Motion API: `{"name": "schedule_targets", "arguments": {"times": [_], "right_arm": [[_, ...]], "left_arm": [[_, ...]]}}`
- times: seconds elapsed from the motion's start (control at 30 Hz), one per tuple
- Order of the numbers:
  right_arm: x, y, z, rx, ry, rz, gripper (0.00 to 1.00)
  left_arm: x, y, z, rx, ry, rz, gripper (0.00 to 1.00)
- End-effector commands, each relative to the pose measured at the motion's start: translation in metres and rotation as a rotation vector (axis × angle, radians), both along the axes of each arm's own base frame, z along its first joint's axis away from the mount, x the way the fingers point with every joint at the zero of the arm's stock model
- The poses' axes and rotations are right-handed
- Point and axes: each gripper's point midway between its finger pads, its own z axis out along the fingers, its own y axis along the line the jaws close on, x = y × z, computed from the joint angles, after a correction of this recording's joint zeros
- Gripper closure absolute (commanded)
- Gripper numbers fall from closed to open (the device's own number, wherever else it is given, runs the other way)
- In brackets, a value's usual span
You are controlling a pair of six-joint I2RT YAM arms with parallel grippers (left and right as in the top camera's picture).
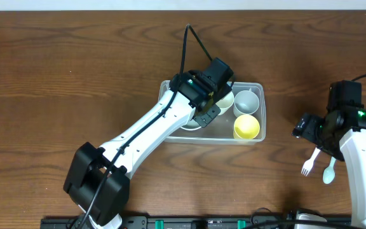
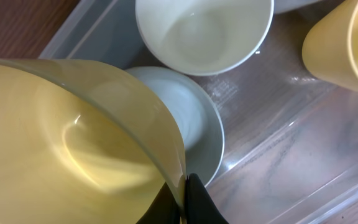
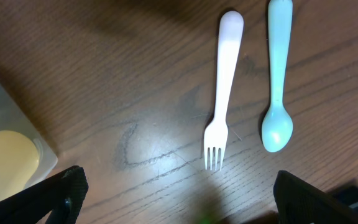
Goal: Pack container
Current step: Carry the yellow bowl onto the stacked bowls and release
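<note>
The yellow bowl hangs tilted above the pale bowl and would settle onto the pale bowl, so I need to open my left gripper now.
The clear container (image 1: 261, 109) sits mid-table. It holds a white cup (image 1: 246, 100), a yellow cup (image 1: 246, 126) and a pale bowl (image 1: 191, 125). My left gripper (image 1: 210, 102) is over the container's left half. In the left wrist view the left gripper (image 2: 184, 200) is shut on the rim of a yellow bowl (image 2: 73, 143), which hangs tilted above the pale bowl (image 2: 194, 118), next to the white cup (image 2: 204, 31) and yellow cup (image 2: 347, 43). My right gripper (image 1: 315, 129) stands open over bare table. Its fingers (image 3: 64, 193) are wide apart, short of a white fork (image 3: 224, 93) and a light blue spoon (image 3: 276, 81).
The fork (image 1: 307, 166) and spoon (image 1: 328, 172) lie side by side on the wood right of the container, near the front edge. The container's corner (image 3: 5, 118) with the yellow cup (image 3: 5, 158) shows at the left of the right wrist view.
</note>
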Motion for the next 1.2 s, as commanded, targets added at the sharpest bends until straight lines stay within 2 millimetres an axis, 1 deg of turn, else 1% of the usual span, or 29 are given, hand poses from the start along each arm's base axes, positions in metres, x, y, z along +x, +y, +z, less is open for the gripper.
{"name": "schedule_targets", "arguments": {"times": [0.0, 0.2, 0.23, 0.27, 0.73, 0.83, 0.9, 1.03, 1.07, 1.1, 1.13, 1.17], "right_arm": [[-0.001, -0.001, 0.000, 0.002, 0.002, 0.005, 0.03], [-0.001, -0.001, 0.000, 0.003, 0.003, 0.005, 0.03], [-0.001, -0.001, 0.000, 0.002, 0.004, 0.005, 0.03], [-0.002, -0.001, 0.000, 0.002, 0.004, 0.005, 0.03], [-0.002, -0.001, 0.000, 0.003, 0.006, 0.005, 0.03], [-0.002, -0.001, 0.000, 0.003, 0.007, 0.005, 0.03], [-0.002, -0.001, 0.000, 0.003, 0.006, 0.005, 0.02], [0.002, -0.002, 0.002, -0.001, -0.009, 0.004, 0.01], [0.003, -0.003, 0.005, -0.006, -0.015, 0.003, 0.01], [0.005, -0.005, 0.011, -0.020, -0.022, 0.000, 0.01], [0.006, -0.009, 0.018, -0.038, -0.026, -0.014, 0.01], [0.007, -0.012, 0.026, -0.054, -0.033, -0.031, 0.01]], "left_arm": [[-0.002, 0.001, -0.001, 0.002, 0.012, -0.016, 0.94], [-0.002, 0.001, -0.001, 0.003, 0.013, -0.016, 0.92], [-0.002, 0.001, -0.001, 0.003, 0.013, -0.016, 0.86], [-0.002, 0.001, -0.001, 0.004, 0.014, -0.016, 0.83], [-0.004, 0.002, -0.001, 0.008, 0.018, -0.015, 0.83], [-0.004, 0.006, 0.004, -0.003, 0.018, 0.023, 0.83], [-0.002, 0.011, 0.012, -0.020, 0.007, 0.053, 0.83], [0.007, 0.034, 0.045, -0.075, -0.051, 0.150, 0.83], [0.010, 0.045, 0.057, -0.095, -0.070, 0.185, 0.83], [0.013, 0.058, 0.071, -0.119, -0.096, 0.230, 0.78], [0.016, 0.073, 0.083, -0.139, -0.119, 0.276, 0.76], [0.019, 0.087, 0.094, -0.156, -0.139, 0.320, 0.69]]}}
